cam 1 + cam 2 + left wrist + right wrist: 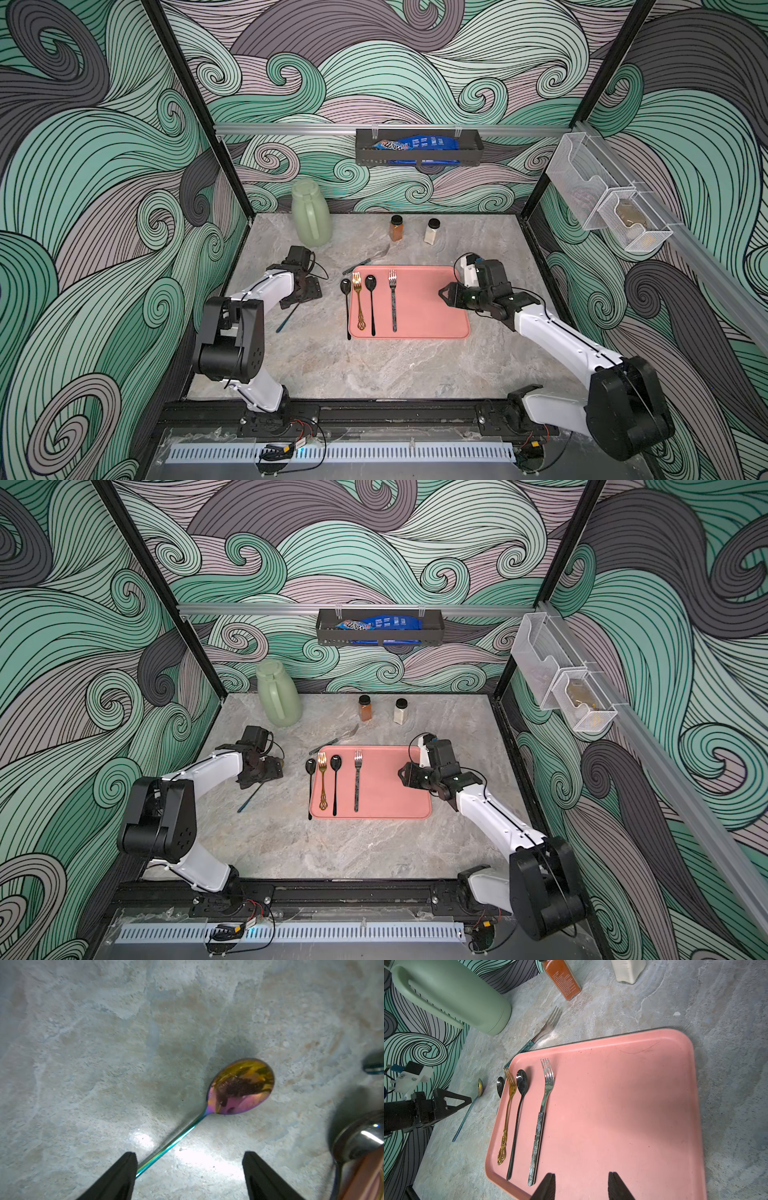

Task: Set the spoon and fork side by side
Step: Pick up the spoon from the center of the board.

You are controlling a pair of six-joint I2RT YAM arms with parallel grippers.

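My left gripper grabs the iridescent spoon across its teal handle [287, 319] next, bowl pointing away, to set it side by side with the silver fork.
A pink tray [428, 307] carries a gold fork [358, 303], a black spoon [371, 299] and a silver fork [393, 299], all lying parallel. Another black spoon [346, 303] lies on the table against the tray's left edge. Left of that, an iridescent spoon [241, 1086] lies on the marble with its teal handle [287, 319] slanting toward the front. My left gripper [190, 1167] hovers open over that handle, which passes close beside one finger. My right gripper [581, 1180] stands open over the tray's right part, holding nothing.
A green jug [311, 216] and two spice jars [396, 228] [432, 231] stand at the back. A teal-handled fork [365, 259] lies behind the tray. A dark basket [419, 151] hangs on the rear wall and white mesh bins [602, 199] on the right wall.
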